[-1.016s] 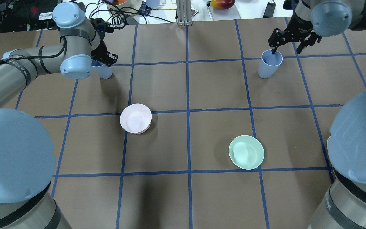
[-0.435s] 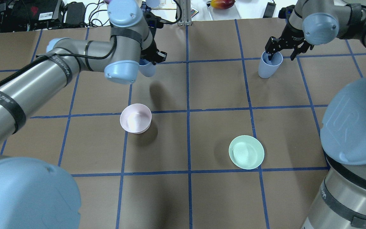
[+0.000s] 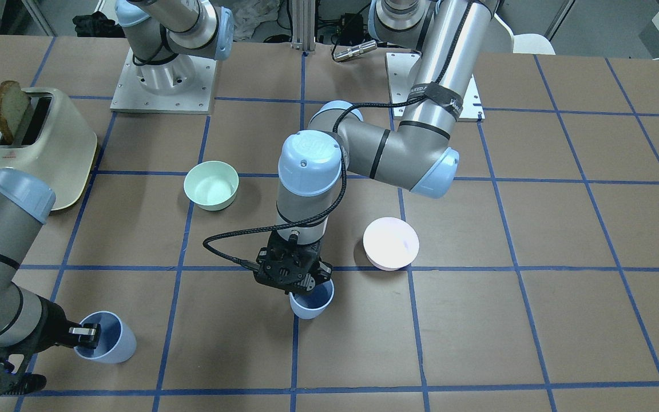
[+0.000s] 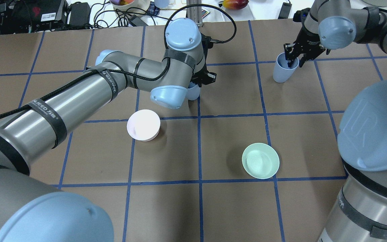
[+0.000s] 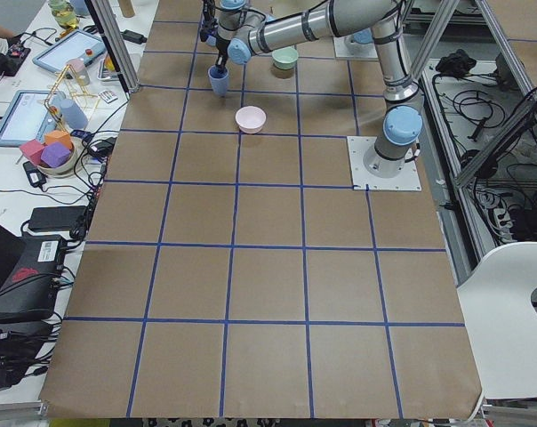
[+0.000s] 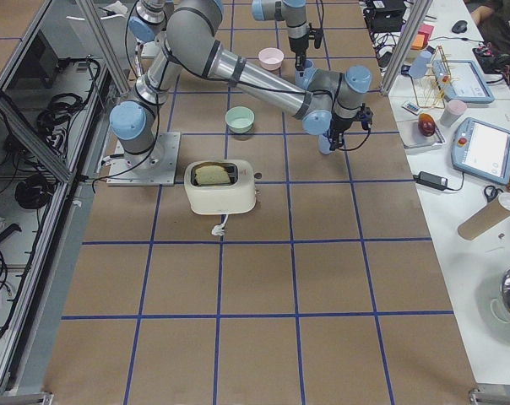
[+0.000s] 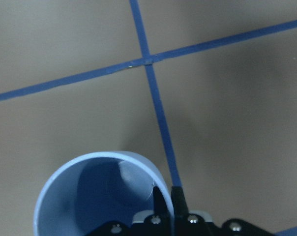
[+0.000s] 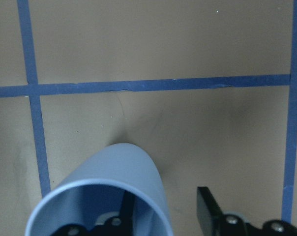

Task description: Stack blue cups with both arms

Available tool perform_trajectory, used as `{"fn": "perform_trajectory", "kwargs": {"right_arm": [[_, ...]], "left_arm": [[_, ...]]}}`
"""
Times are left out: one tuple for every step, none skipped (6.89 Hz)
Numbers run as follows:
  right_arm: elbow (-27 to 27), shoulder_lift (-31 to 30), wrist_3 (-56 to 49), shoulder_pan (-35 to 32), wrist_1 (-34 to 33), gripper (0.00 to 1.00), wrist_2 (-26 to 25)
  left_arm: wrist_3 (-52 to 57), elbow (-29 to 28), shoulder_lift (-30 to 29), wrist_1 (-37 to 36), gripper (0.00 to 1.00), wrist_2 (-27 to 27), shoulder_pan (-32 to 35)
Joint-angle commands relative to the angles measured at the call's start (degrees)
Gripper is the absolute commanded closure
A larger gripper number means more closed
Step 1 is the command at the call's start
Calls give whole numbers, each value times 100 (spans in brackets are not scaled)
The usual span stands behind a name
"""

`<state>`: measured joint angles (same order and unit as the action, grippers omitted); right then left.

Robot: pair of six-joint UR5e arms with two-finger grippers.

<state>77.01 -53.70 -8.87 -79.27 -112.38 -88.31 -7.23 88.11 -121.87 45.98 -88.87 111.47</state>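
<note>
My right gripper should next take hold of the second blue cup by its rim (image 3: 118, 320), so that cup can be stacked into the other blue cup (image 3: 312, 303).
My left gripper (image 4: 203, 78) is shut on the rim of one blue cup (image 4: 192, 92) and holds it upright just above the table's middle line. It also shows in the front view (image 3: 292, 273) with that cup (image 3: 311, 301). In the left wrist view one finger is inside and one outside the cup wall (image 7: 97, 196). The second blue cup (image 4: 282, 70) stands at the far right. My right gripper (image 4: 295, 57) is open and straddles its rim. One finger is inside the cup (image 8: 102, 201), and the other finger (image 8: 210, 204) is outside, clear of the wall.
A pale pink bowl (image 4: 143, 125) and a mint-green bowl (image 4: 260, 160) sit nearer the robot. A cream toaster (image 3: 35, 146) with a bread slice stands on the robot's right side. Cables and clutter lie past the table's far edge.
My left arm has carried its cup from the far left to the table's middle. My right gripper's jaws have narrowed around the other cup's rim.
</note>
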Motion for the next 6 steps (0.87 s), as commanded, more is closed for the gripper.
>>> {"fn": "perform_trajectory", "kwargs": {"right_arm": [[-37,-35,25,0,49,100,-2],[-55,-104,25,0,75,100,7],[-98,-270,25,-26,128,100,24],[-177,-490,60,-44,494,100,381],[-247,-605,182,-79,741,100,411],[-353,-771,749,-375,1013,100,437]], "left_arm": [[-76,57,-12,-27,1,300,33],[-76,-21,110,16,0,265,-115],[-76,-83,398,547,0,308,-326],[-68,-292,793,1371,0,309,-545],[-68,-608,1188,2615,0,300,-800],[37,-785,1549,3732,0,326,-1211]]}}
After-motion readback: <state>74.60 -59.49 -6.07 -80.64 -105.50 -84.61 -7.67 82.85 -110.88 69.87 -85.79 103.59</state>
